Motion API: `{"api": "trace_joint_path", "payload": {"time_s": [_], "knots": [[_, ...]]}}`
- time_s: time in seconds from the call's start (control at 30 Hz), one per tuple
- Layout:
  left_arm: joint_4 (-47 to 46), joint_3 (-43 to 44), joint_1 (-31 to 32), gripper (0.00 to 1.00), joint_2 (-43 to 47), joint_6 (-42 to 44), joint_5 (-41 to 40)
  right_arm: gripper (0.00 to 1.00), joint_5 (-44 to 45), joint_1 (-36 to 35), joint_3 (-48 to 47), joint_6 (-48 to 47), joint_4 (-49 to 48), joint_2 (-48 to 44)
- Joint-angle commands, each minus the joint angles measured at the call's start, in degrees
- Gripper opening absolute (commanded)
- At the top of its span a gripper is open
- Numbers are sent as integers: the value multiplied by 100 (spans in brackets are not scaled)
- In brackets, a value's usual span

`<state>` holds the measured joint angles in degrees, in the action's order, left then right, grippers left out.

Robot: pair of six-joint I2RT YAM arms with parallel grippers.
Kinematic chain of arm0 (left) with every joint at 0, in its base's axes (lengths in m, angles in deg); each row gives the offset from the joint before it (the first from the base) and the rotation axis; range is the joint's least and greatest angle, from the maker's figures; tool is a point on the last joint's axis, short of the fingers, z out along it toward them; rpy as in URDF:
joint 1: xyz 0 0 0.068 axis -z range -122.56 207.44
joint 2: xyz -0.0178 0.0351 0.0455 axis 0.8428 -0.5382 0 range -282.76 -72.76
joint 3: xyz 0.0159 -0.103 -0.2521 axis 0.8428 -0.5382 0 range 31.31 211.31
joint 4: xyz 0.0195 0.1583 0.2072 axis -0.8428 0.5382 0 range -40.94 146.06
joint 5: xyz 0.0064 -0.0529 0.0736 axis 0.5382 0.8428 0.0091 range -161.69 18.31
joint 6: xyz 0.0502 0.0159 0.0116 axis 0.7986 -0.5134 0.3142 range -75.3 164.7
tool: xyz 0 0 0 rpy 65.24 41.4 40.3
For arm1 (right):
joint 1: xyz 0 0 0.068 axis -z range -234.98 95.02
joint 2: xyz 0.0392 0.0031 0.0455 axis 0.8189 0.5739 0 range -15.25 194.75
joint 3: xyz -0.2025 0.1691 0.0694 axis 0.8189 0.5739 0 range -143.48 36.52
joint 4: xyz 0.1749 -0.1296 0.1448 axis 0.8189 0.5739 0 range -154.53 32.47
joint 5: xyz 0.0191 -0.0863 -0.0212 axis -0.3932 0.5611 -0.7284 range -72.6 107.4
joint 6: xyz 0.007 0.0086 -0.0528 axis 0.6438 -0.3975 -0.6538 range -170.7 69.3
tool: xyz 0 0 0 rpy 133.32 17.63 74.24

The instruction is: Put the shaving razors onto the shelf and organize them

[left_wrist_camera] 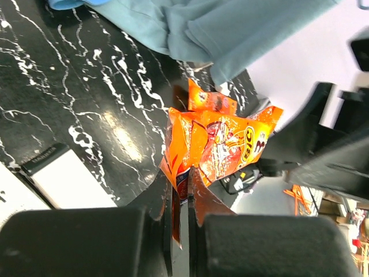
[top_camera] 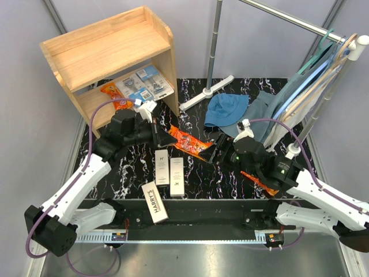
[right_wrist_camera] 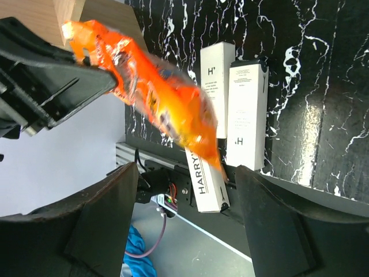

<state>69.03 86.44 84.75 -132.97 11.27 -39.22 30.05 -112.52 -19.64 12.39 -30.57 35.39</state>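
Note:
My right gripper is going to grab the orange razor pack by its unheld end (top_camera: 202,148) next, so the pack's other end will be free to go onto the shelf (top_camera: 109,49) once my left gripper lets go.
My left gripper (top_camera: 168,137) is shut on the edge of a shiny orange razor pack (top_camera: 190,143) and holds it above the table, right of the shelf (top_camera: 109,49). In the left wrist view the jaws (left_wrist_camera: 187,180) pinch that pack (left_wrist_camera: 228,141); a second orange pack (left_wrist_camera: 210,103) lies behind it. My right gripper (top_camera: 219,149) is open and empty, just right of the held pack (right_wrist_camera: 155,98). Three Harry's boxes (top_camera: 163,167) (top_camera: 177,176) (top_camera: 154,202) lie near the front. The shelf's lower level holds an orange pack (top_camera: 109,90) and blue blister packs (top_camera: 144,82). Another orange pack (top_camera: 259,183) lies under the right arm.
A metal clothes rack (top_camera: 216,40) stands behind, its base (top_camera: 206,92) on the table. Blue cloths (top_camera: 311,86) hang at the right and a blue hat (top_camera: 226,109) lies by them. The shelf's top level is bare wood.

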Motion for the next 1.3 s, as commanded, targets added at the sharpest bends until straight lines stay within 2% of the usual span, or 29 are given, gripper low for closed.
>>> {"api": "trace_joint_path", "payload": {"time_s": [0.0,0.4,0.6,0.9,1.03,1.1,1.13,1.27], "knots": [[-98,-73,-77,0,360,-172,392,78,-148,-12,114,-122,-573,78],[-116,-363,-86,0,641,-322,497,69,-113,-3,430,-95,-996,8],[-203,-468,-86,0,738,-436,471,56,-262,-3,466,-192,-1225,34],[-695,-556,-86,0,852,-875,251,56,-403,-3,483,-192,-1286,26],[-810,-574,-86,0,800,-946,383,52,-307,-3,536,-157,-1286,-53],[-810,-609,-86,0,826,-937,401,41,-271,-3,580,-148,-1304,-97],[-810,-618,-86,0,835,-920,392,28,-263,-3,589,-148,-1295,-115],[-766,-662,-86,0,861,-893,418,12,-227,-3,659,-130,-1321,-194]]}}
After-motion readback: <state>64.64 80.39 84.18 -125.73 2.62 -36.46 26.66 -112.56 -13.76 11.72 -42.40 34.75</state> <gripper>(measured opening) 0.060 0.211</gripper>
